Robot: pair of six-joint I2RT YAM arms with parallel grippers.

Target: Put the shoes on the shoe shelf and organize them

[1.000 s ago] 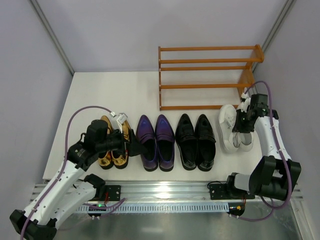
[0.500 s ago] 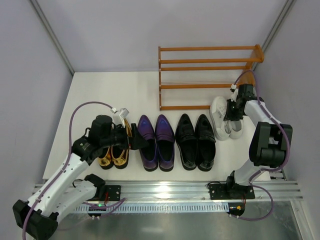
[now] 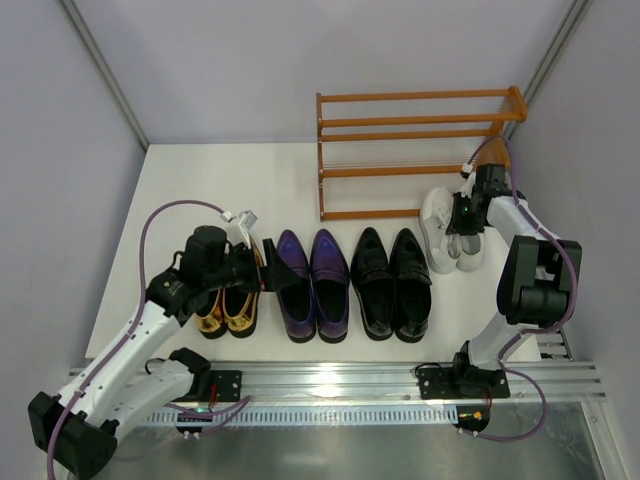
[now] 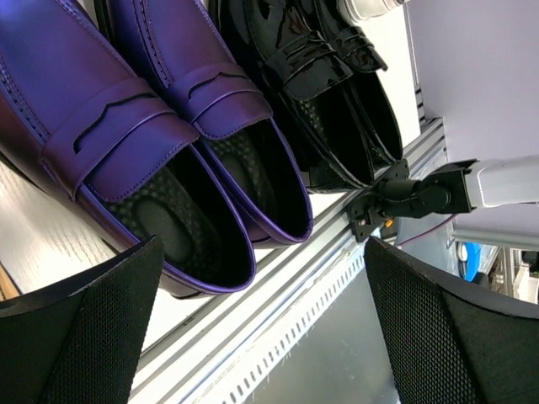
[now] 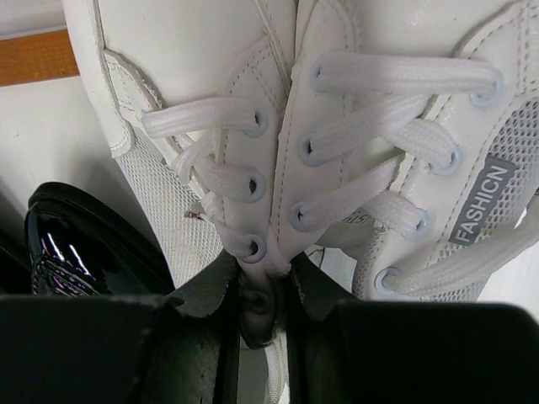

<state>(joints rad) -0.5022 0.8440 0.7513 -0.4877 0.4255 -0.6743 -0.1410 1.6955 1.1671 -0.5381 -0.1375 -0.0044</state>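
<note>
My right gripper is ready to open now. The white sneakers' toe ends reach over the shelf's lowest bar, so the sneakers would rest across the bar.
The orange-brown shoe shelf point(image 3: 420, 150) stands at the back with bare tiers. On the table in a row are gold loafers point(image 3: 225, 300), purple loafers point(image 3: 312, 285) and black loafers point(image 3: 392, 282). My right gripper point(image 3: 465, 215) is shut on the white sneakers point(image 3: 445, 235), pinching their two inner sides together point(image 5: 265, 295) just in front of the shelf's lower right end. The laces point(image 5: 370, 126) fill the right wrist view. My left gripper point(image 3: 262, 272) is open and empty, hovering between the gold and purple pairs. Its wide-apart fingers point(image 4: 76, 328) frame the purple loafers point(image 4: 143, 126).
The black loafers point(image 4: 337, 93) lie close beside the sneakers, one toe point(image 5: 76, 244) showing in the right wrist view. An orange shelf bar point(image 5: 34, 55) is just beyond the sneakers. Grey walls close in on both sides. The metal rail point(image 3: 330, 385) runs along the near edge.
My right gripper has carried the white sneakers left and back, toward the shelf's front. My left gripper has shifted slightly right, over the gold and purple pairs.
</note>
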